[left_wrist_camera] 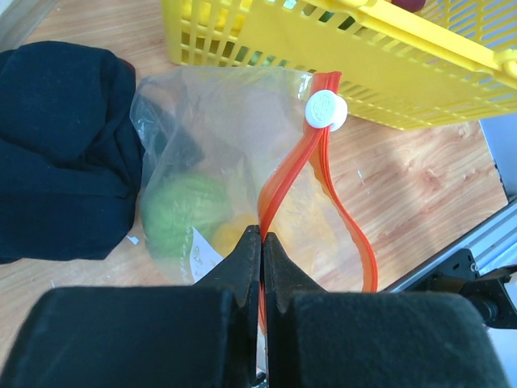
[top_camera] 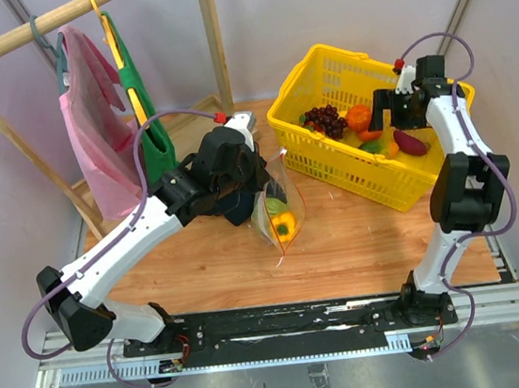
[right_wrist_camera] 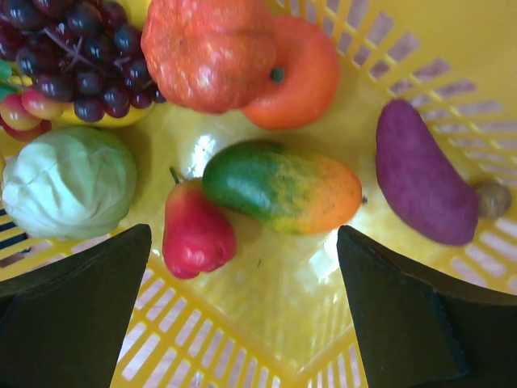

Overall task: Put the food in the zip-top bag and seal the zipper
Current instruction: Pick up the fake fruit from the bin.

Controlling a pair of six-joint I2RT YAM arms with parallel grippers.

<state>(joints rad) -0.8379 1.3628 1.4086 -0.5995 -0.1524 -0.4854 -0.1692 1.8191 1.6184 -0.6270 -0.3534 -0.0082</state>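
The right gripper grabs the green-orange mango across its sides near the orange end (top_camera: 387, 148) next, so the green end stays free to enter the zip-top bag (top_camera: 279, 210) first.
The clear zip-top bag (top_camera: 279, 210) stands on the table between the arms and holds a pale green round fruit (left_wrist_camera: 182, 212) and a yellow pepper (top_camera: 284, 226). Its orange-red zipper (left_wrist_camera: 284, 170) gapes open, with a white slider (left_wrist_camera: 325, 110) at the far end. My left gripper (left_wrist_camera: 262, 234) is shut on one side of the zipper, midway along. My right gripper (right_wrist_camera: 242, 242) is open and empty above the yellow basket (top_camera: 331, 161). Below it lie a green-orange mango (right_wrist_camera: 283, 186), a red fruit (right_wrist_camera: 196, 234), a purple sweet potato (right_wrist_camera: 422, 184), an orange (right_wrist_camera: 299, 77) and a pale green cabbage (right_wrist_camera: 66, 182).
A dark cloth (left_wrist_camera: 60, 153) lies left of the bag. Purple grapes (right_wrist_camera: 69, 52) are in the basket's corner. A wooden rack (top_camera: 212, 39) with a pink garment (top_camera: 95, 129) and a green one on a yellow hanger stands at the back left.
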